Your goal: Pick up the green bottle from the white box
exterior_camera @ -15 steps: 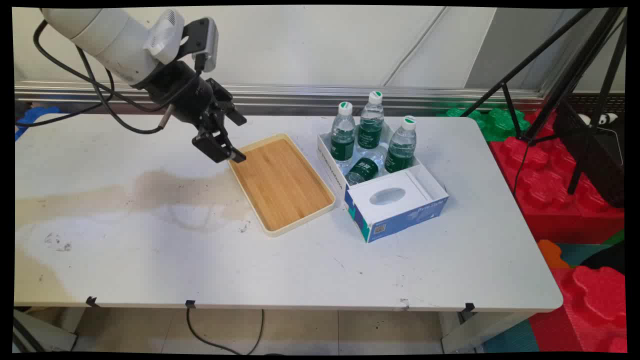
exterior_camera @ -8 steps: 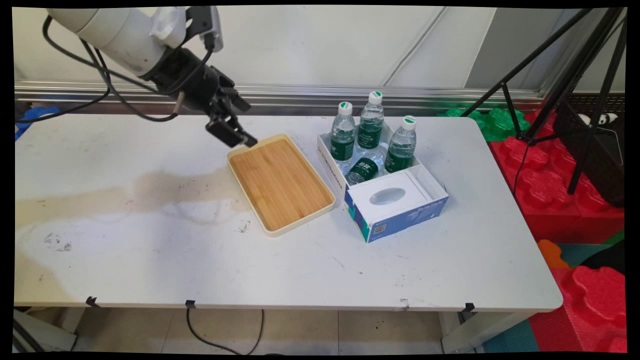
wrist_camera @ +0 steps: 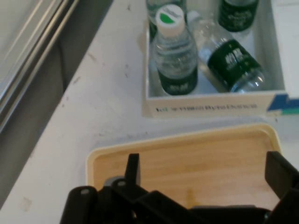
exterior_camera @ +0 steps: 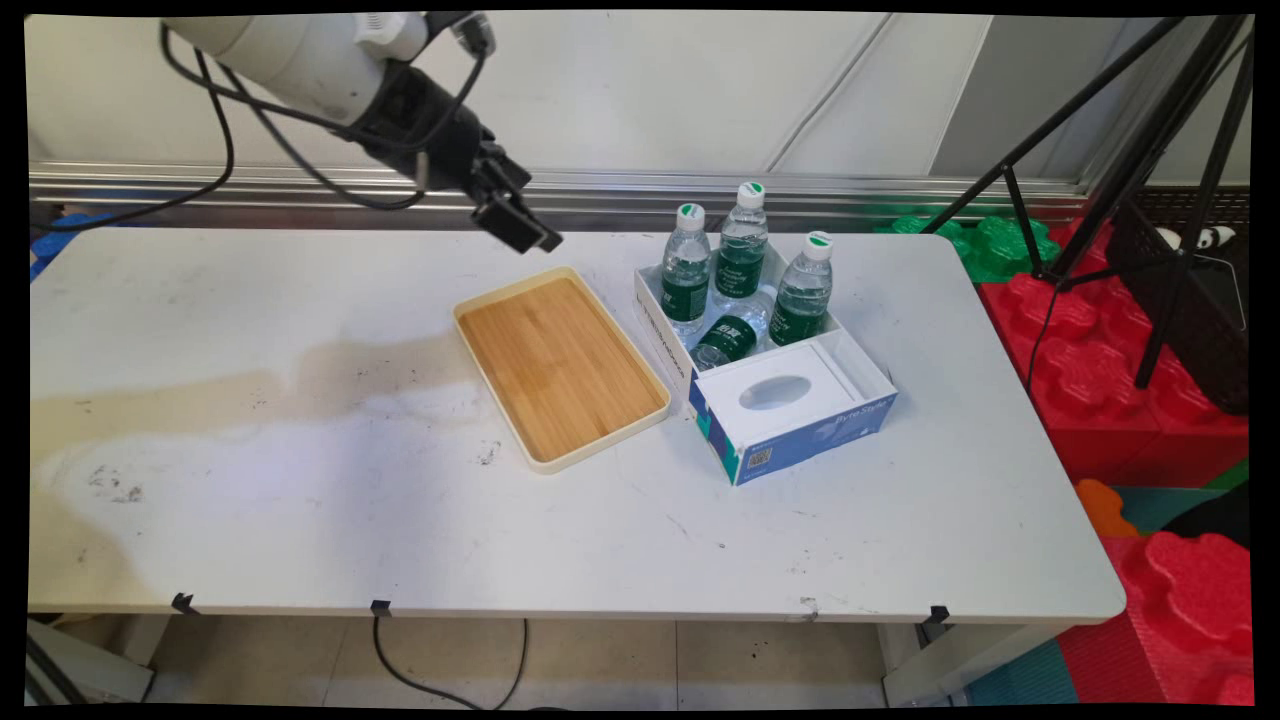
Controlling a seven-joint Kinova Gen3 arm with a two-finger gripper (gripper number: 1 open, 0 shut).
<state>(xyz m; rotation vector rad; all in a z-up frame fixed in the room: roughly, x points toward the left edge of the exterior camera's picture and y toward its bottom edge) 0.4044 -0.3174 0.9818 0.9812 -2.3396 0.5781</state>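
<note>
I will use my gripper to grab the water bottle by the clear part below its white cap (exterior_camera: 687, 248) next. Then I can stand it on the bamboo tray (exterior_camera: 560, 365).
My black gripper (exterior_camera: 525, 215) hangs open and empty in the air above the table's far side, just beyond the far corner of a bamboo tray (exterior_camera: 560, 365). The hand view looks down on the bare tray (wrist_camera: 196, 163) between the spread fingers (wrist_camera: 133, 165) of the gripper (wrist_camera: 205, 165). Beyond the tray stands a white box (wrist_camera: 210, 107) with an upright water bottle (wrist_camera: 174, 56) and a bottle lying flat (wrist_camera: 233, 63). In the main view the white box (exterior_camera: 655, 325) holds three upright green-labelled bottles (exterior_camera: 742, 245) and one lying bottle (exterior_camera: 728, 338).
A blue-and-white tissue box (exterior_camera: 790, 410) sits in the near end of the white box. Tripod legs (exterior_camera: 1100, 150) and red foam blocks (exterior_camera: 1120, 380) stand off the table's right edge. A metal rail (exterior_camera: 700, 185) runs along the wall behind.
The gripper has risen and moved right, from the tray's left far edge to a spot above the table beyond the tray's far corner, nearer the bottles.
</note>
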